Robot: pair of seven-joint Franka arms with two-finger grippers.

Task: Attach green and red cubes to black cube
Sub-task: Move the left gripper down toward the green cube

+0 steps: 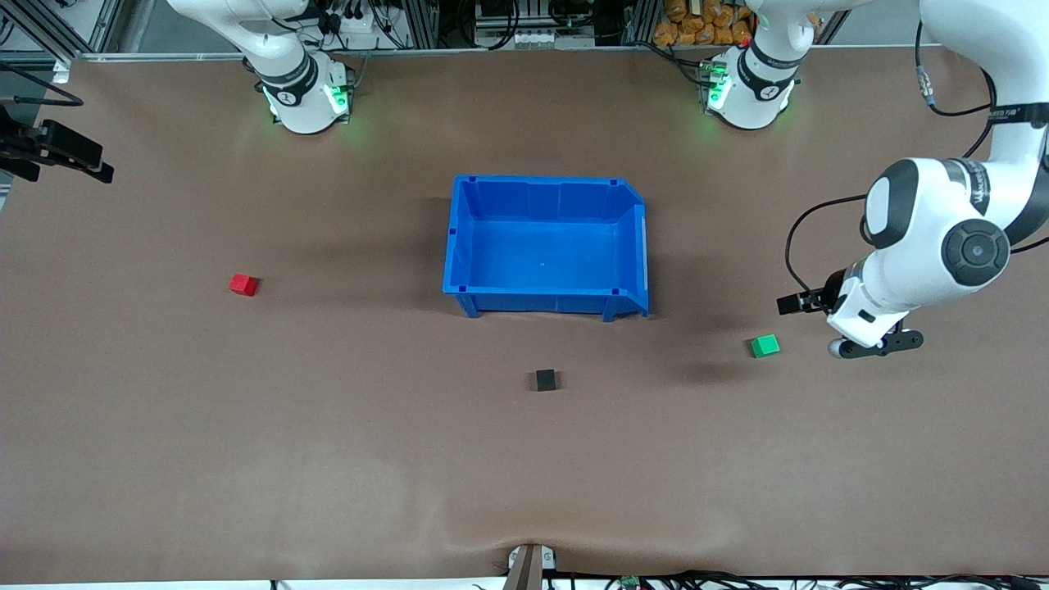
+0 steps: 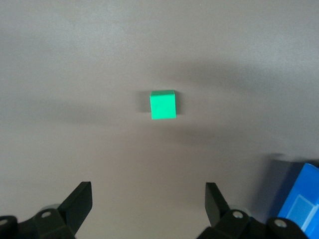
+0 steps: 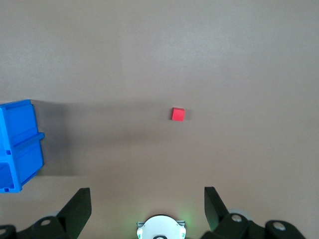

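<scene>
My left gripper will grab the green cube point(image 1: 765, 346) by its opposite sides. One side of it will stay free that way to meet the black cube point(image 1: 546, 380).
The green cube point(image 1: 765, 346) lies on the table toward the left arm's end; it also shows in the left wrist view point(image 2: 163, 105). My left gripper point(image 1: 877, 345) hangs open and empty just beside it, a little farther toward that end point(image 2: 148, 199). The black cube point(image 1: 546, 380) lies near the table's middle, nearer to the front camera than the blue bin. The red cube point(image 1: 243, 284) lies toward the right arm's end and shows in the right wrist view point(image 3: 178, 114). My right gripper point(image 3: 147, 199) is open and empty, high up and off to the left of its own base, at the left edge of the front view.
A large blue bin point(image 1: 545, 246) stands in the middle of the table, with its edge in both wrist views point(image 2: 304, 199) point(image 3: 20, 144). My right gripper point(image 1: 57, 152) juts in at the table's edge by the right arm's end.
</scene>
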